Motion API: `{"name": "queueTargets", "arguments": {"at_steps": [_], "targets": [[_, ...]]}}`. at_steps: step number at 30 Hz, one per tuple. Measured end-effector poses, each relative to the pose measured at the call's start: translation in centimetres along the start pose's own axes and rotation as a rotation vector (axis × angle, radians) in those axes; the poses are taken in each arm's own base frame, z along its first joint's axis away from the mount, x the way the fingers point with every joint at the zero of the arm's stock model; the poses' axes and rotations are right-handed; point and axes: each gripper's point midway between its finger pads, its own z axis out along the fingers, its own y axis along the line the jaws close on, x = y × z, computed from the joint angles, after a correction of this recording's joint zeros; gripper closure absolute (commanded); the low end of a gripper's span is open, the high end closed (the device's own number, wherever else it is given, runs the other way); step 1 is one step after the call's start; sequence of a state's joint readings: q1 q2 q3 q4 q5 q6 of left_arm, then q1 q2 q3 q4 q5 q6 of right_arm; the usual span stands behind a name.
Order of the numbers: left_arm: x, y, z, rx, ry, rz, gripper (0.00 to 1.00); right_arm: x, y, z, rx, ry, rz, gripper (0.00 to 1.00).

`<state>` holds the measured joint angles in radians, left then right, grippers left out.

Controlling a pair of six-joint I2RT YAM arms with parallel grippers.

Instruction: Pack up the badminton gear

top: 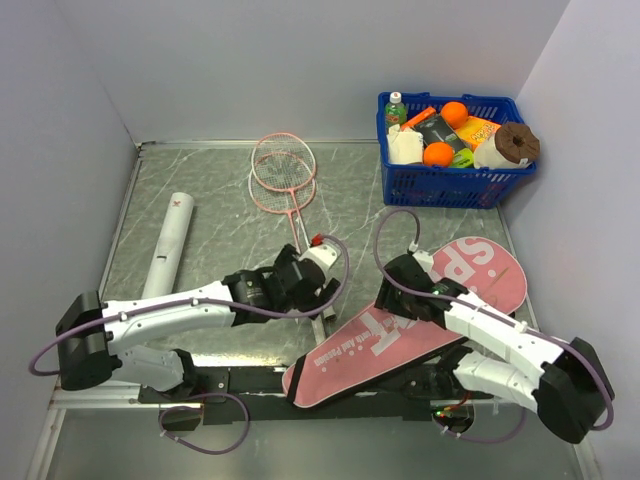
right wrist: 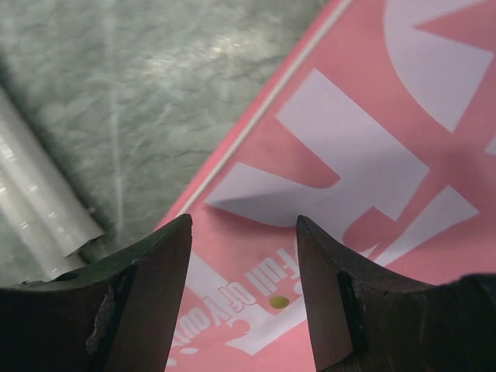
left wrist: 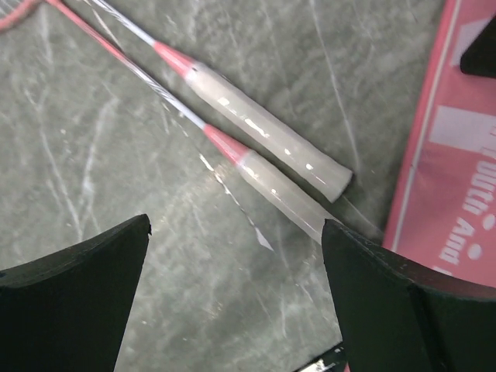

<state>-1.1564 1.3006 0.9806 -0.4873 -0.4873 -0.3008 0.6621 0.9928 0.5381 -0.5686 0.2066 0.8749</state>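
The right gripper picks up the pink bag [top: 420,320] by its white-piped long edge [top: 363,313] beside its lettering next, to pack up the rackets.
Two pink-framed rackets [top: 283,170] lie stacked on the table, heads far, pale handles [left wrist: 267,132] pointing toward me. My left gripper [left wrist: 236,225] is open and empty well above the table beside the handle ends; in the top view it [top: 322,295] hovers over them. The pink bag [top: 420,320] with white lettering lies flat at the front right. My right gripper [right wrist: 244,221] is open and empty just over the bag's narrow part [right wrist: 372,155], and shows in the top view [top: 395,285]. The white tube [top: 170,243] lies at the left. No shuttlecock is visible.
A blue plastic basket [top: 447,190] of groceries stands at the back right corner. Grey walls close in the table on the left, back and right. A handle end [right wrist: 39,201] lies left of the bag edge in the right wrist view.
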Motion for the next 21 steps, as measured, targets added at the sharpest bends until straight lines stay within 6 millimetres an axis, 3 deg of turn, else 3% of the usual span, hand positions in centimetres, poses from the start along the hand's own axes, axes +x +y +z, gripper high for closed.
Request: {"name": "queueTargets", "arguments": {"at_steps": [9, 14, 21], "targets": [[2.6, -2.0, -0.8, 0.065, 0.002, -0.037, 0.04, 1.1, -1.5, 1.1, 0.159, 0.077, 0.073, 0.35], [2.5, -2.1, -2.1, 0.115, -0.051, -0.074, 0.04, 2.0, -1.9, 1.9, 0.214, 0.112, 0.109, 0.34], [2.4, -2.5, -3.2, 0.175, -0.094, -0.095, 0.04, 0.8, -0.9, 0.9, 0.219, 0.101, 0.155, 0.34]]}}
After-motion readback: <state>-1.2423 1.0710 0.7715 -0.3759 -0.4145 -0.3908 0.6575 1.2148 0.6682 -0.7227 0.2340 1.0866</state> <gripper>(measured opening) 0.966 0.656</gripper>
